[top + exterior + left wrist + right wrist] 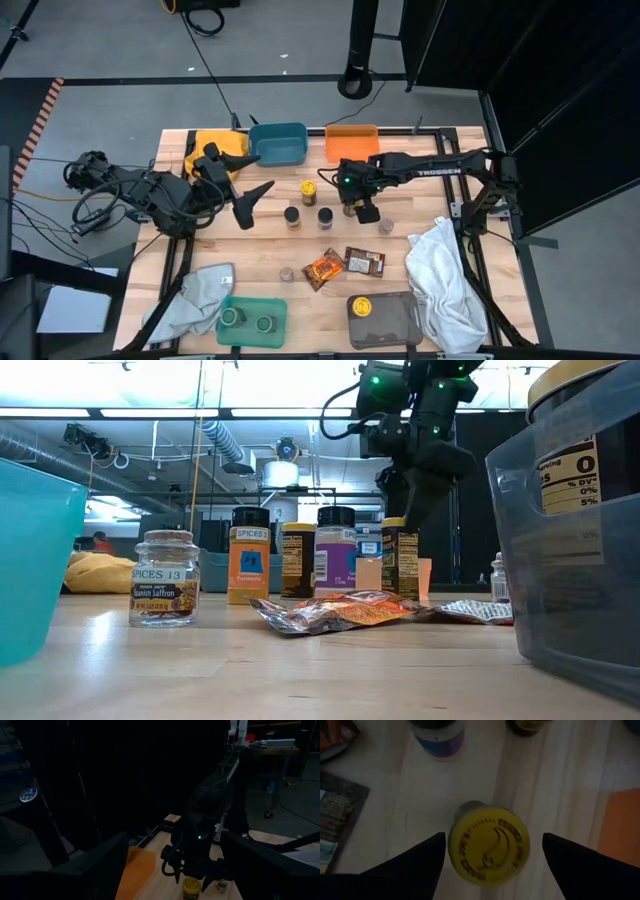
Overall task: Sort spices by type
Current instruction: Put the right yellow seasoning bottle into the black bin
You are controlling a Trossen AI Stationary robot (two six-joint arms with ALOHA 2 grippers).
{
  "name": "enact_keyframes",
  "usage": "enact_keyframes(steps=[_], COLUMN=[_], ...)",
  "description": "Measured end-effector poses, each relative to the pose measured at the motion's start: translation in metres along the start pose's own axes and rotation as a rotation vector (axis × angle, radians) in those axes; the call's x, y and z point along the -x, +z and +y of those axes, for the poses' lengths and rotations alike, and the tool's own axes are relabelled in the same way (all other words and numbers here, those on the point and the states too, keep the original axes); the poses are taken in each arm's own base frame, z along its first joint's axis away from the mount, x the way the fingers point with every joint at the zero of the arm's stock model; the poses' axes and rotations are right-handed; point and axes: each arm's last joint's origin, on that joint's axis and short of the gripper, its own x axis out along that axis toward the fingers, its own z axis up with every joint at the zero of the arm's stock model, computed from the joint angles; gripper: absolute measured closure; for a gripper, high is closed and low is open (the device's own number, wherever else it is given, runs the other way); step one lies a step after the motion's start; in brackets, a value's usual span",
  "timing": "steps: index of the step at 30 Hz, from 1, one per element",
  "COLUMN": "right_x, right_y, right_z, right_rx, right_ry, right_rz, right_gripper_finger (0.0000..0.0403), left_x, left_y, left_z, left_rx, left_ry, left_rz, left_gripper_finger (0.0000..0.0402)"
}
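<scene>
I should next grip the spice jar with my right gripper by its yellow-lidded end (489,847), so that I can put the jar with its match in the grey bin.
My right gripper (492,842) is open and points down over a yellow-lidded spice jar (489,845) standing on the table. Its fingers are on either side of the lid with a gap on each side. In the high view the gripper (356,207) hides that jar. Nearby stand another yellow-lidded jar (309,188), two dark-lidded jars (292,216) (325,216) and two small clear jars (386,227) (286,273). The orange packet (323,268) and the brown packet (363,262) lie flat. My left gripper (260,172) hangs open over the table's far left part.
A green bin (275,325) at the near edge holds two green-lidded jars, and a grey bin (400,322) holds a yellow-lidded jar (362,307). A blue bin (278,143), an orange tray (352,143) and a yellow cloth (212,143) line the far edge. White cloth (445,280) lies right, grey cloth (195,295) left.
</scene>
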Motion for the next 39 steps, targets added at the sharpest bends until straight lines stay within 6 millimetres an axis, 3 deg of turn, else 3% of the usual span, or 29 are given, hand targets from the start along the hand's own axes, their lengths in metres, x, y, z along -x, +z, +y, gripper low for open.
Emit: enact_keyframes(steps=[12, 28, 39], right_x=[-0.001, -0.002, -0.019], right_y=[0.002, 0.003, -0.013], right_z=[-0.002, -0.003, 0.005], right_rx=[-0.005, -0.011, -0.007], right_ry=[0.005, 0.014, 0.033], right_rz=[-0.044, -0.057, 0.009], right_gripper_finger=[0.0073, 0.0118, 0.0148], left_x=[0.000, 0.000, 0.000], left_y=[0.000, 0.000, 0.000], left_z=[0.000, 0.000, 0.000], left_rx=[0.006, 0.007, 0.003], left_ry=[0.011, 0.011, 0.011], left_rz=[-0.001, -0.001, -0.001], left_gripper_finger=[0.0080, 0.0080, 0.0080])
